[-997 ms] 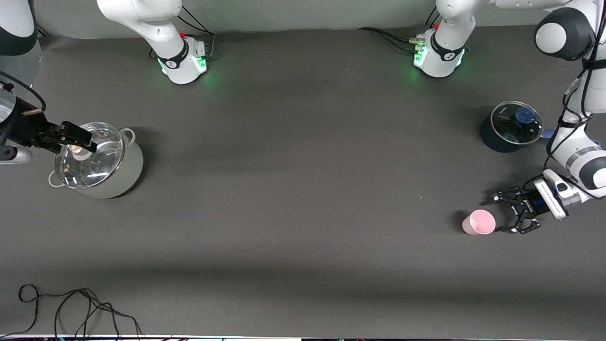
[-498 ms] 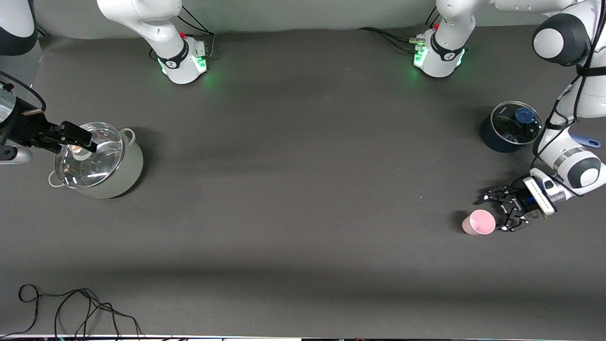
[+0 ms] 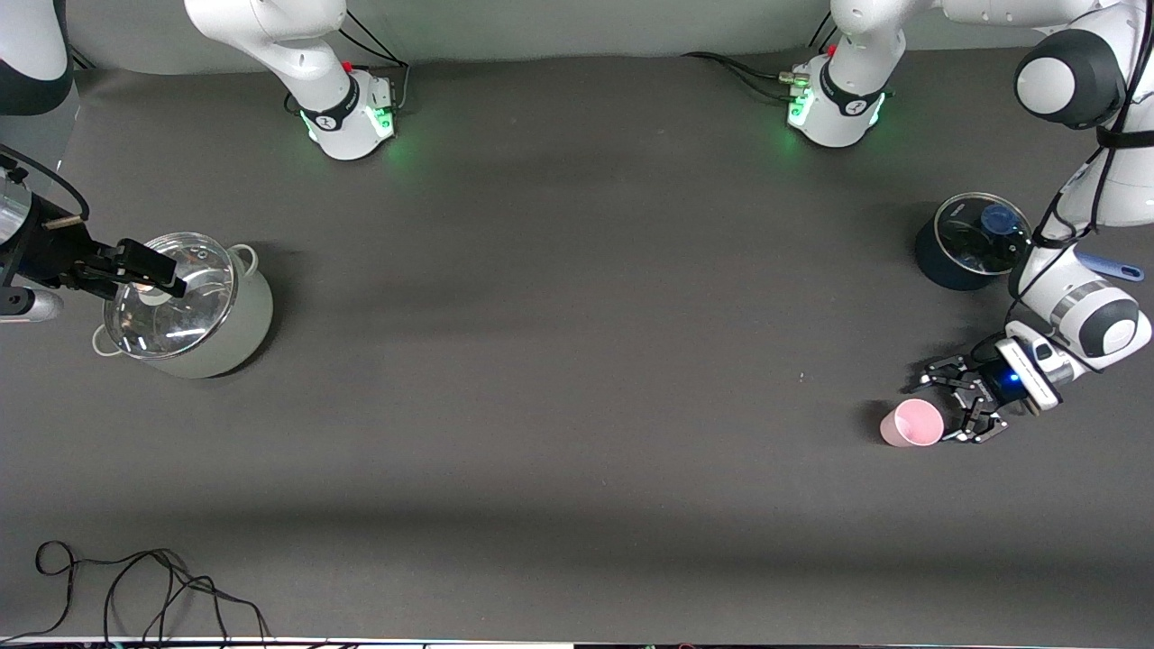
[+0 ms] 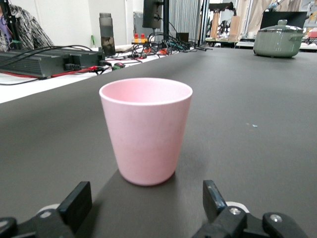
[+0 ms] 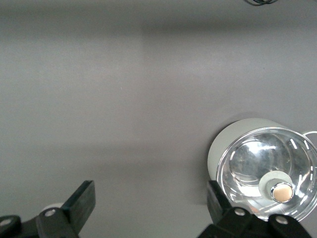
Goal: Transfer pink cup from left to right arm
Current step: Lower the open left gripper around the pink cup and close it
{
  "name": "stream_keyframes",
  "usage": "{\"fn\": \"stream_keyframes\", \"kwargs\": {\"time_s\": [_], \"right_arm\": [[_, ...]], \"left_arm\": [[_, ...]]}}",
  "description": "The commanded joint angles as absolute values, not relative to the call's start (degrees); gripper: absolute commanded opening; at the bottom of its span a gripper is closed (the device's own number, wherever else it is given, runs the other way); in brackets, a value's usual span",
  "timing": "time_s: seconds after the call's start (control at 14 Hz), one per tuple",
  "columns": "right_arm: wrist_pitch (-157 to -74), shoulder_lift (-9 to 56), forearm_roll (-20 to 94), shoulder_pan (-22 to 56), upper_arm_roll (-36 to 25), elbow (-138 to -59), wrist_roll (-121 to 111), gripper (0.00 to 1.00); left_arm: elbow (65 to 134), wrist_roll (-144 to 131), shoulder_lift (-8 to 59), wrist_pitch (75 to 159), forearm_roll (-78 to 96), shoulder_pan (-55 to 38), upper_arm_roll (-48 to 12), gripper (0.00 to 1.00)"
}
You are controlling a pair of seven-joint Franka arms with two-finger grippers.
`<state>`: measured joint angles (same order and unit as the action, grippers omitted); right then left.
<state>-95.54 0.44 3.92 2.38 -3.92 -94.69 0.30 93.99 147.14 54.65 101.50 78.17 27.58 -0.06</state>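
Observation:
I will next pick up the pink cup with my left gripper by its lower side [image 4: 147, 167], so that the cup's rim stays free for my right gripper.
The pink cup [image 3: 912, 423] stands upright on the dark table near the left arm's end, with nothing visible inside. My left gripper [image 3: 940, 411] is low at the table beside it, open, fingertips level with the cup's base. In the left wrist view the pink cup [image 4: 146, 129] stands just ahead of the left gripper [image 4: 146, 196], not between its fingers [image 4: 79, 198]. My right gripper [image 3: 153, 273] hangs open and empty over the lidded pale green pot [image 3: 207, 333] at the right arm's end. The right wrist view shows the right gripper [image 5: 148, 198] above bare table beside the pot's lid [image 5: 267, 168].
A dark blue pot with a glass lid [image 3: 978, 236] and a blue handle [image 3: 1118, 269] stands farther from the front camera than the cup. A loose black cable [image 3: 135, 586] lies at the table's near edge toward the right arm's end.
The left gripper has slid along the table toward the pink cup, closing the gap to it. The right gripper has shifted slightly over the green pot.

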Motion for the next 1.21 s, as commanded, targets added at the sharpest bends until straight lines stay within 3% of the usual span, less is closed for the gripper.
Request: {"fn": "stream_keyframes", "kwargs": {"time_s": [0.0,0.78,0.85,1.0,1.14], "right_arm": [[-94.3,0.9,4.3,2.6,-3.6,-92.6,1.3,1.0],[-93.6,1.1,5.0,2.3,-3.8,-92.7,0.4,1.0],[-93.6,1.2,5.0,2.4,-3.8,-92.6,0.4,1.0],[-93.6,1.2,5.0,2.4,-3.8,-92.7,0.4,1.0],[-93.6,1.1,4.9,2.4,-3.8,-92.7,0.4,1.0]], "left_arm": [[93.9,148.7,55.5,101.3,80.4,27.2,-1.0,1.0],[93.9,148.6,56.1,106.5,82.4,25.8,-3.9,1.0],[93.9,148.7,56.1,106.5,82.4,25.8,-3.9,0.96],[93.8,148.7,56.0,106.9,82.4,25.7,-3.9,0.7],[93.9,148.7,55.9,106.9,82.3,25.7,-4.0,0.56]]}}
